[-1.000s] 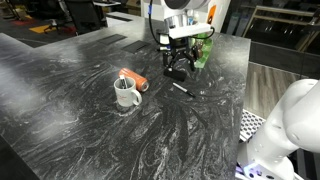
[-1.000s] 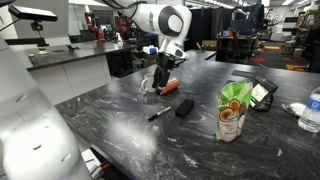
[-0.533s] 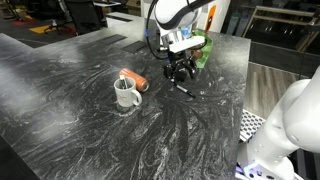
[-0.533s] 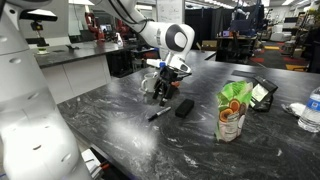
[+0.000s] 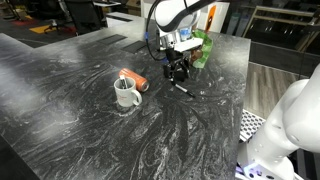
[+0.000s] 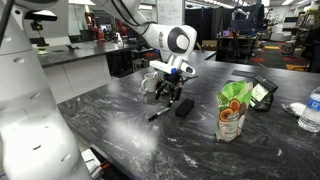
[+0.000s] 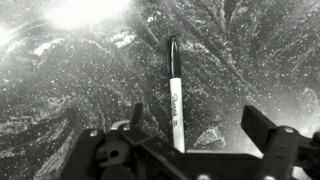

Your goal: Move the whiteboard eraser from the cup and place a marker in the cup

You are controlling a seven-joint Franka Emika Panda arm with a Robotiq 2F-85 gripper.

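Observation:
It isn't time to close yet: my open fingers are on both sides of the marker but above it, so they would miss. My gripper should move about 4 cm to the right and about 3 cm down first, then close on the marker's white end.
The cup (image 5: 126,93), a white mug with a side handle, stands on the dark marbled table with something thin showing inside it. The whiteboard eraser (image 6: 185,107), a small black block, lies on the table apart from the mug. A marker (image 7: 174,95) lies flat, also seen in both exterior views (image 5: 181,89) (image 6: 160,114). My gripper (image 7: 197,125) hangs low over the marker's near end. It is open: the marker runs between the spread fingers (image 7: 258,125), nearer the left one, and touches neither. In the exterior views the gripper (image 5: 178,72) (image 6: 167,96) is to the side of the mug.
An orange-red oblong object (image 5: 133,79) lies right behind the mug. A green snack bag (image 6: 232,110) stands near the eraser, with a dark tilted device (image 6: 262,92) and a water bottle (image 6: 312,108) beyond it. A white robot body (image 5: 290,130) fills one corner.
The gripper has come down towards the table and now sits over the marker. Its jaws stayed open. Mug, eraser and marker have not moved.

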